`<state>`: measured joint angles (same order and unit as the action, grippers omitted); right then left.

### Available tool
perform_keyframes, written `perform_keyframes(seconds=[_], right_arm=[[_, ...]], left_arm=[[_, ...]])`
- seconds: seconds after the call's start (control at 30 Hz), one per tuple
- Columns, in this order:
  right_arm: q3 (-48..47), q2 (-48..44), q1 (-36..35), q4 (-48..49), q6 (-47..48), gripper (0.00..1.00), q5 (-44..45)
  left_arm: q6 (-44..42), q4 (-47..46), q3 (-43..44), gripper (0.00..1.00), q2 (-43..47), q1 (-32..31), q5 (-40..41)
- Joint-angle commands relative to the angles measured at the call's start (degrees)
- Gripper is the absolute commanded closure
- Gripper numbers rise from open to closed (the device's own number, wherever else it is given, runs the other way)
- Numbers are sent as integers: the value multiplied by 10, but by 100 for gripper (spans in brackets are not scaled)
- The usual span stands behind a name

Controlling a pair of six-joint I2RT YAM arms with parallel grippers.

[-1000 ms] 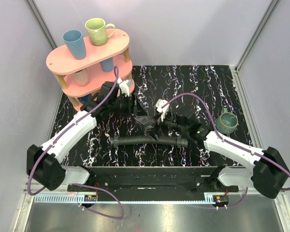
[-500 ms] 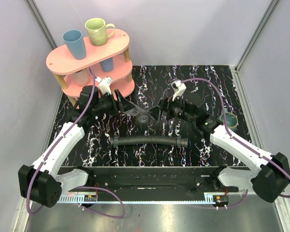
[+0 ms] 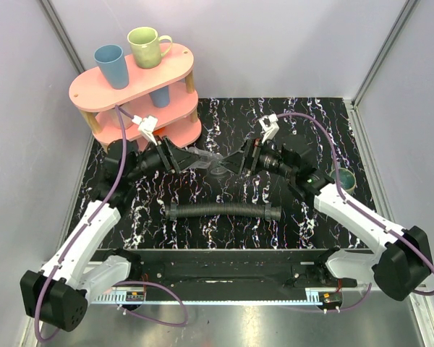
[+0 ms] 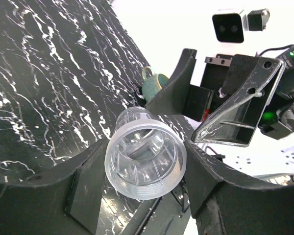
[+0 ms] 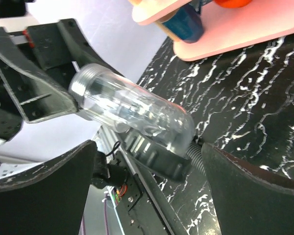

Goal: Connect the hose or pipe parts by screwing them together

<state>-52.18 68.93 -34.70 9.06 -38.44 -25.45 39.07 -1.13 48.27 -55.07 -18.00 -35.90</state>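
Next, my right gripper grabs the translucent fitting by its loose end [image 3: 215, 160] [image 5: 177, 127], which leaves the fitting's threads free for screwing.
The black ribbed hose [image 3: 217, 210] lies across the mat in front of both arms, with a smooth collar [image 3: 273, 213] at its right end. My left gripper [image 3: 194, 160] is raised above the mat and shut on the translucent fitting [image 3: 211, 163]. In the left wrist view the fitting [image 4: 152, 147] shows its threaded open end between my left gripper's [image 4: 146, 169] fingers. My right gripper [image 3: 231, 165] faces it, open, just right of the fitting's free end. The right wrist view shows the fitting [image 5: 132, 110] ahead of the wide open right gripper [image 5: 147, 147], with the hose collar [image 5: 157, 159] below.
A pink three-tier shelf [image 3: 87, 90] stands at the back left with a blue cup [image 3: 110, 65] and a green mug [image 3: 146, 45] on top. A teal mug [image 3: 341, 181] sits by the right arm. White walls enclose the mat.
Both grippers have risen from the hose and moved back. The left one carried the fitting towards the rear left. The hose stayed on the mat and lies as before.
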Motion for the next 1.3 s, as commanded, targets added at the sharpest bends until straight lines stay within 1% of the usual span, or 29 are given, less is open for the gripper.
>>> perform_keyframes(seconds=[0.0,0.07,0.13,0.17,0.2,0.23,0.27,0.3,0.4,0.43,0.47,0.5,0.53,0.57,0.6,0.67,0.77,0.8,0.87,0.9,0.97,1.0,1.07,1.1,1.13,1.2,1.23,1.27], right_arm=[[9,2,2,100,-29,1,-69],[9,-5,1,114,-20,1,-83],[16,-19,2,112,8,0,-78],[18,-25,1,101,57,1,-72],[22,-31,2,95,87,0,-65],[30,-41,0,90,117,0,-40],[30,-42,1,69,172,0,-28],[26,-42,0,57,200,0,-15],[10,-23,-12,26,299,0,-5],[-4,-10,-22,16,329,0,8],[-14,-3,-65,-22,416,0,33],[-26,5,-83,-36,454,0,79],[-43,22,-96,-41,481,0,91],[-50,32,-105,-31,498,0,95],[-61,40,-106,-20,494,0,108],[-72,65,-120,7,490,0,121],[-99,96,-150,18,514,0,187],[-114,107,-173,17,523,0,217],[-130,139,-195,8,548,0,251],[-142,159,-212,4,556,0,287],[-150,176,-228,3,574,2,316],[-157,190,-235,6,578,3,340],[-165,201,-247,7,579,7,355],[-172,210,-251,3,579,12,357],[-174,212,-255,4,576,15,360],[-175,219,-257,7,572,28,370],[-174,220,-259,8,570,38,370],[-173,221,-258,9,569,41,376]], left_arm=[[49,-101,-20,100,19,3,-48],[24,-64,-6,100,15,3,-37],[11,-26,-1,100,8,4,-15],[8,-16,2,100,7,3,-8],[7,9,6,100,1,4,5],[1,30,13,100,-3,4,14],[-4,51,29,100,-7,3,23],[-14,93,38,100,-17,4,44],[-26,149,67,100,-37,3,59],[-27,156,75,100,-42,3,62],[-28,167,81,100,-50,3,68],[-29,193,87,100,-54,3,81],[-29,206,100,100,-60,4,88],[-28,222,108,100,-73,4,95],[-24,240,113,100,-78,3,100],[-14,243,119,100,-84,3,98],[19,235,115,100,-80,3,101],[34,234,114,100,-80,3,108],[43,234,115,100,-79,4,113],[54,234,115,100,-79,3,116],[63,234,117,100,-79,3,113],[72,234,117,100,-79,4,110],[77,234,118,100,-79,3,108],[79,238,118,100,-79,4,109],[80,241,121,100,-79,4,112],[78,258,126,100,-82,4,123],[77,263,130,100,-85,4,125],[76,274,132,100,-87,4,130]])
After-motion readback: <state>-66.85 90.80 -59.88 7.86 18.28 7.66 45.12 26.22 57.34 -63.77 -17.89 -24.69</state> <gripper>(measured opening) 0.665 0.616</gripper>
